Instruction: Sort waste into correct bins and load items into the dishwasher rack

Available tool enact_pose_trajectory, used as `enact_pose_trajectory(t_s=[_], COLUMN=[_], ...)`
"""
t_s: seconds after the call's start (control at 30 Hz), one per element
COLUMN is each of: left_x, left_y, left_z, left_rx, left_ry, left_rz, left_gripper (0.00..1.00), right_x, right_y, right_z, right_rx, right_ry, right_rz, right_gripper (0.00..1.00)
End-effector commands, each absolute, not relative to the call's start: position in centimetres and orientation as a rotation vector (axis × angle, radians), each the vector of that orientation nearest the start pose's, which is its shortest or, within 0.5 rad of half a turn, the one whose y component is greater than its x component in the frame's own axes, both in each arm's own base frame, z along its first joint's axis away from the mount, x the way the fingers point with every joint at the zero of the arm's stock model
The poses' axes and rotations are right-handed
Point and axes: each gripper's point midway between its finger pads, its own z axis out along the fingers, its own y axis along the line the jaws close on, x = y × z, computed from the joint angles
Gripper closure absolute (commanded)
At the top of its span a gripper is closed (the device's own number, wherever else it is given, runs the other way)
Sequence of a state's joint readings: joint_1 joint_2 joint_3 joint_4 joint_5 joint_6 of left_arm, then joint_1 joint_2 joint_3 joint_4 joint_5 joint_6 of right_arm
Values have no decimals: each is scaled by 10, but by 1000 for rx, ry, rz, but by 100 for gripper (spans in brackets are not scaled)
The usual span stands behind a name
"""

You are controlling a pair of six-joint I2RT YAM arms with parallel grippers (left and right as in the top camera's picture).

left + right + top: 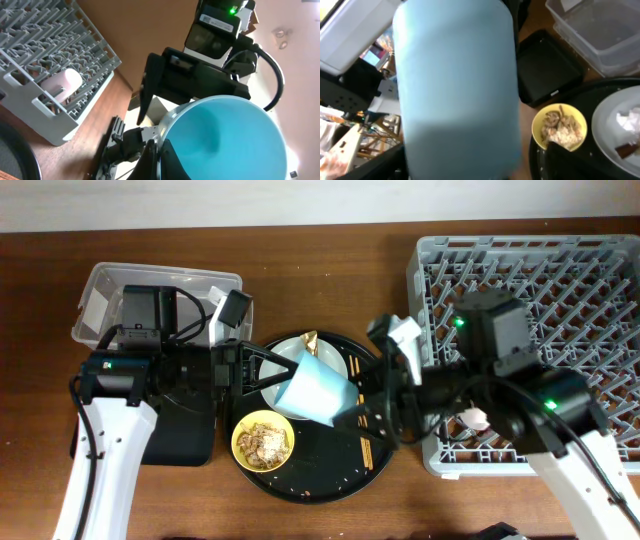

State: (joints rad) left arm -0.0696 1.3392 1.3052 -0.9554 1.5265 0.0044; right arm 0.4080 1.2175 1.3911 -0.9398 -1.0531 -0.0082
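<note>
The blue cup's body sits deep between my fingers in the right wrist view, so my right gripper should close now. Closing now would hold the cup.
The blue cup [318,388] hangs tilted above the round black tray, between both arms. My left gripper [290,364] is shut on its rim, one finger inside and one outside [162,150]. My right gripper [352,406] is open around the cup's body [457,90], with a gap at one finger. The yellow bowl [263,442] holds brownish food scraps [559,127]. The grey plate [345,363] carries the white tissue [630,120] and the gold-brown wrapper [310,340]. The pink cup [472,420] lies in the grey rack [560,270], and it also shows in the left wrist view [62,82].
The clear box [150,290] stands at the far left, with the shallow black tray [180,435] in front of it. The large round black tray [310,480] sits at the centre, with thin chopsticks [366,452] on its right side. The rack fills the right side.
</note>
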Motion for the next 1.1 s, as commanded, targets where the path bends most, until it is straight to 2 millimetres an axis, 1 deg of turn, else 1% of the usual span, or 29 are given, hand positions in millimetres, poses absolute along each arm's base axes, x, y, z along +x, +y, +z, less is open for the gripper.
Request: enact_pose_trajectory(t_s=[0.0, 0.03, 0.07, 0.1, 0.17, 0.2, 0.23, 0.27, 0.3, 0.33, 0.37, 0.4, 0.43, 0.47, 0.5, 0.53, 0.57, 0.6, 0.63, 0.67, 0.7, 0.77, 0.87, 0.9, 0.97, 1.0, 1.07], left_x=[236, 236, 236, 236, 237, 237, 238, 241, 245, 249, 253, 256, 259, 260, 260, 260, 260, 261, 262, 262, 263, 262, 262, 262, 263, 264, 265], left_y=[-187, -187, -187, -187, -187, -187, -187, -187, -187, -186, -184, -182, -180, -179, -179, -179, -178, -178, -177, -176, -175, -174, -174, -174, -172, -171, -171], left_z=[360, 360, 360, 360, 360, 359, 357, 353, 345, 336, 327, 318, 310, 308, 306, 306, 306, 305, 302, 300, 296, 294, 294, 293, 290, 288, 288], left_rx=[653, 653, 653, 653, 653, 651, 647, 636, 615, 588, 562, 534, 512, 505, 502, 502, 501, 498, 492, 485, 475, 463, 459, 459, 452, 449, 448], left_ry=[1876, 1875, 1875, 1875, 1876, 1880, 1892, 1920, 1968, 2025, 2077, 2131, 2177, 2193, 2199, 2199, 2201, 2209, 2222, 2236, 2256, 2275, 2280, 2282, 2299, 2306, 2307], left_rz=[-1916, -1916, -1916, -1916, -1914, -1911, -1897, -1864, -1814, -1757, -1707, -1656, -1604, -1582, -1577, -1577, -1573, -1563, -1544, -1530, -1510, -1502, -1504, -1502, -1472, -1459, -1455], left_gripper=[100, 100, 100, 100, 99, 82, 57, 20, 7, 1, 1, 1, 1, 1, 1, 1, 1, 1, 1, 1, 1, 1, 1, 1, 1, 1, 1], right_x=[190, 186, 185, 185, 184, 185, 188, 193, 201, 210, 216, 224, 231, 235, 236, 234, 231, 228, 226, 225, 225, 228, 233, 236, 242, 246, 250], right_y=[254, 256, 256, 256, 256, 255, 252, 246, 235, 216, 196, 168, 133, 107, 71, 32, 2, -23, -40, -58, -81, -110, -139, -143, -143, -141, -137], right_z=[362, 367, 369, 369, 368, 369, 368, 367, 363, 358, 355, 350, 341, 334, 322, 310, 300, 293, 287, 280, 269, 248, 209, 196, 174, 166, 159], right_rx=[-1016, -1037, -1043, -1042, -1040, -1036, -1017, -984, -910, -785, -660, -485, -285, -138, 61, 281, 437, 569, 667, 792, 958, 1140, 1360, 1407, 1464, 1483, 1494], right_ry=[1962, 1926, 1916, 1918, 1924, 1923, 1933, 1955, 2010, 2095, 2164, 2249, 2330, 2379, 2431, 2471, 2491, 2501, 2504, 2503, 2496, 2509, 2567, 2600, 2653, 2670, 2688], right_rz=[1455, 1485, 1494, 1494, 1496, 1489, 1454, 1407, 1329, 1227, 1141, 1020, 878, 769, 628, 482, 383, 312, 280, 268, 262, 265, 316, 349, 442, 495, 561], right_gripper=[28, 35, 43, 48, 48, 48, 48, 48, 48, 48, 49, 49, 49, 49, 49, 49, 49, 49, 49, 49, 49, 49, 49, 49, 49, 49, 49])
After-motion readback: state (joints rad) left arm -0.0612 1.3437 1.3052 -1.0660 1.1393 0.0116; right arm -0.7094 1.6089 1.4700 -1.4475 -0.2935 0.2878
